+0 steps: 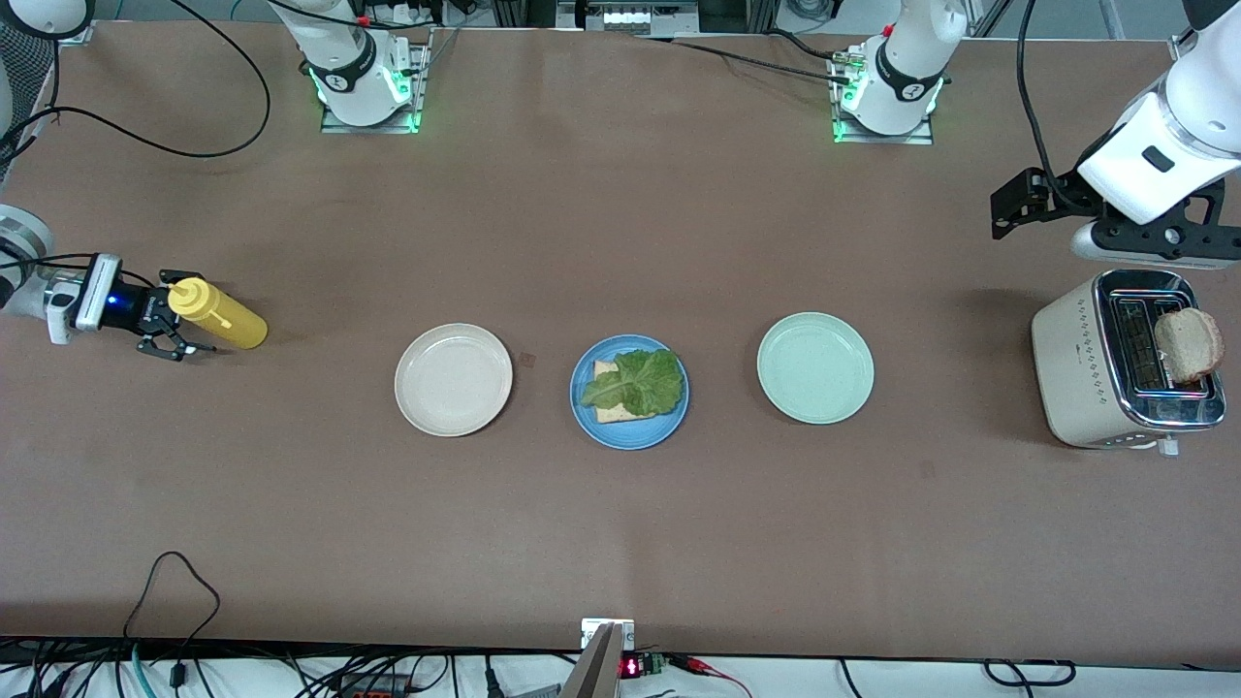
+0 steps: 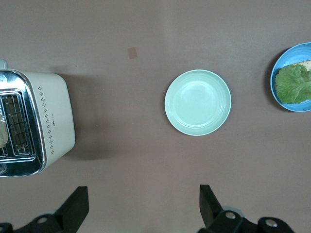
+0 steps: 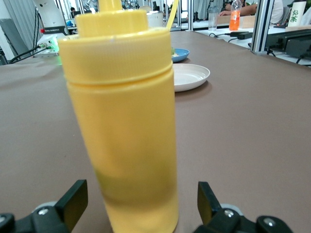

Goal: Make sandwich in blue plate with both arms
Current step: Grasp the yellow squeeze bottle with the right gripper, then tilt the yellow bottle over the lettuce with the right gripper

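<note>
Next, my right gripper grabs the yellow squeeze bottle (image 3: 129, 126) by the lower part of its body, to add sauce to the sandwich on the blue plate.
The blue plate (image 1: 641, 435) lies mid-table between two other plates. On it rests one bread slice (image 1: 610, 415) with a crinkled green lettuce leaf (image 1: 632, 381) on top; nothing covers the leaf. A second bread slice (image 1: 1188, 344) sticks up out of the toaster (image 1: 1076, 359) at the left arm's end. My left gripper (image 1: 1013, 208) hangs open and empty in the air beside the toaster, over bare table (image 2: 143, 208). My right gripper (image 1: 173, 315) is low at the right arm's end, open, with a yellow squeeze bottle (image 3: 129, 126) standing between its fingers (image 3: 73, 201), gaps on both sides.
A cream-white plate (image 1: 453, 379) lies beside the blue plate toward the right arm's end. A pale mint-green plate (image 1: 815, 367) lies toward the left arm's end. Both hold nothing. Cables trail along the table's edges.
</note>
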Action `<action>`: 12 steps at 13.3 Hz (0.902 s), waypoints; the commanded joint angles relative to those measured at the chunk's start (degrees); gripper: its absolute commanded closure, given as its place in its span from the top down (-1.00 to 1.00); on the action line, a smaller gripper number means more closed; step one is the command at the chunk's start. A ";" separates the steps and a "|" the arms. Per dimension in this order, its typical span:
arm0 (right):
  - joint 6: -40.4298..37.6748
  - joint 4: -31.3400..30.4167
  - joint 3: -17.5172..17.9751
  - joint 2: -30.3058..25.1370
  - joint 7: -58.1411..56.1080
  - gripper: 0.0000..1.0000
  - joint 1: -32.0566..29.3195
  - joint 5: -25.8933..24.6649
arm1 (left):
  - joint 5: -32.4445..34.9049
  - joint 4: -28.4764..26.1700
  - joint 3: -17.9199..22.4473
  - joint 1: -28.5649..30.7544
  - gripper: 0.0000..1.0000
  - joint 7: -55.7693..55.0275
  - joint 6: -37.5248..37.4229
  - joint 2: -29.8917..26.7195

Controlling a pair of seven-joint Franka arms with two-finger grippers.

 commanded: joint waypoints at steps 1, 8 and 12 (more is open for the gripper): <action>-1.21 1.05 2.82 1.19 -0.52 1.00 -1.08 0.81 | -0.70 -0.72 -0.06 0.30 1.00 -0.37 -0.43 -1.15; -0.33 0.34 5.56 2.33 0.19 -0.21 -0.29 0.29 | -0.61 -0.72 -0.14 0.30 1.00 -0.37 -0.60 -1.15; 1.24 0.34 5.65 1.81 0.89 -1.00 1.02 -0.06 | -0.70 -0.72 -0.14 0.30 1.00 -0.37 -0.96 -1.15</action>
